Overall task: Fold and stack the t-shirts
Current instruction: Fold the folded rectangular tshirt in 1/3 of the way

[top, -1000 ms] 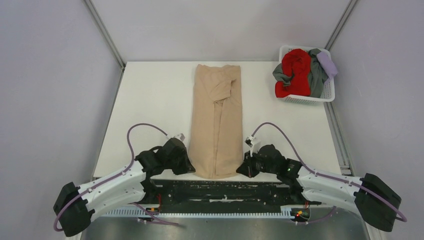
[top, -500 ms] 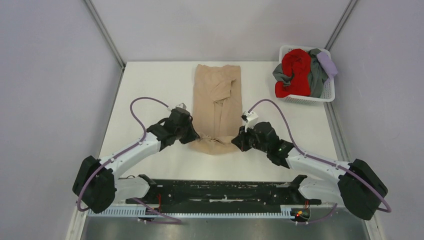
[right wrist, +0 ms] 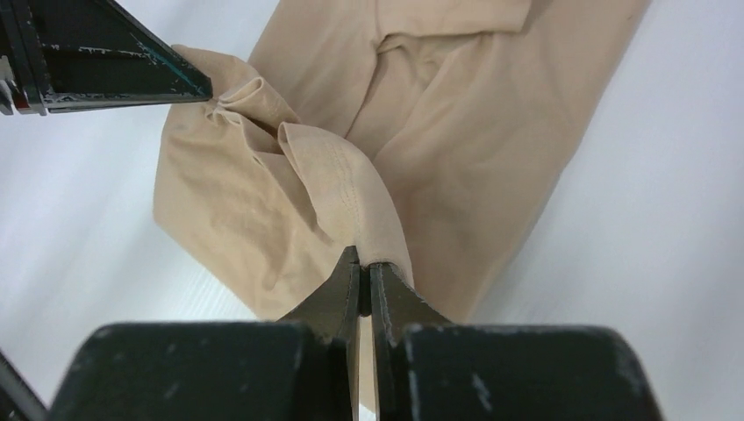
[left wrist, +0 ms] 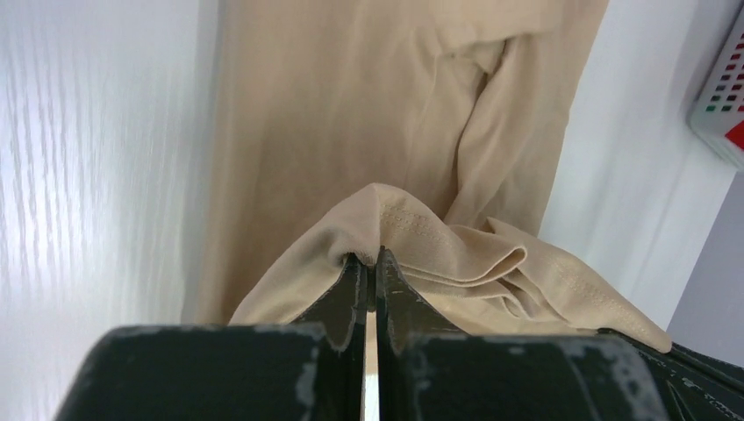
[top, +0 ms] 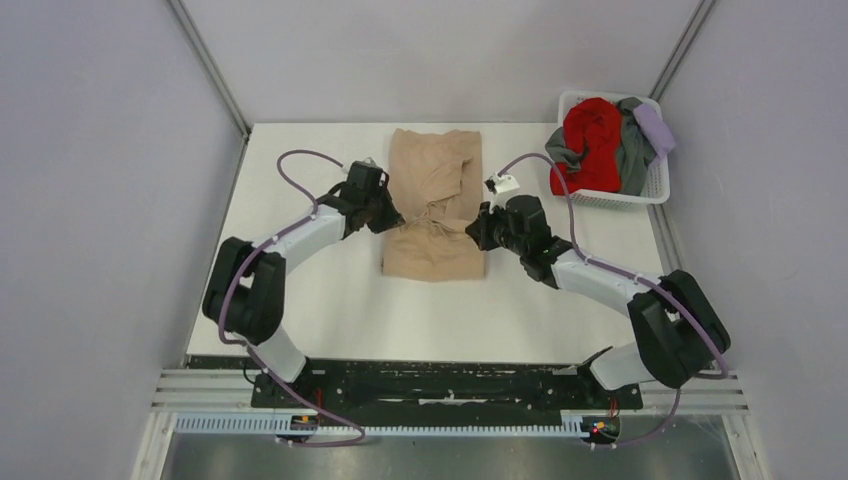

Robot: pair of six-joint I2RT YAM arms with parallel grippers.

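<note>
Some t-shirt shows between the hem and its folded flap. My left gripper must move the hem toward the flap before it opens, or the hem would drop short.
The tan t-shirt (top: 432,200) lies as a narrow strip on the white table, its near end lifted and doubled back over the rest. My left gripper (top: 393,216) is shut on the hem's left corner (left wrist: 373,230). My right gripper (top: 474,226) is shut on the hem's right corner (right wrist: 364,230). Both hold the hem above the shirt's middle. The other gripper's black finger (right wrist: 105,61) shows at the top left of the right wrist view. Red (top: 590,140), grey (top: 632,150) and lavender (top: 655,127) t-shirts are piled in the basket.
A white lattice basket (top: 610,198) stands at the table's far right corner; its edge shows in the left wrist view (left wrist: 719,96). Grey walls enclose the table. A black rail (top: 450,385) runs along the near edge.
Both grippers have carried the shirt's near hem away from the front edge towards the far side, folding the shirt over itself. Both arms are still bent at the elbows.
</note>
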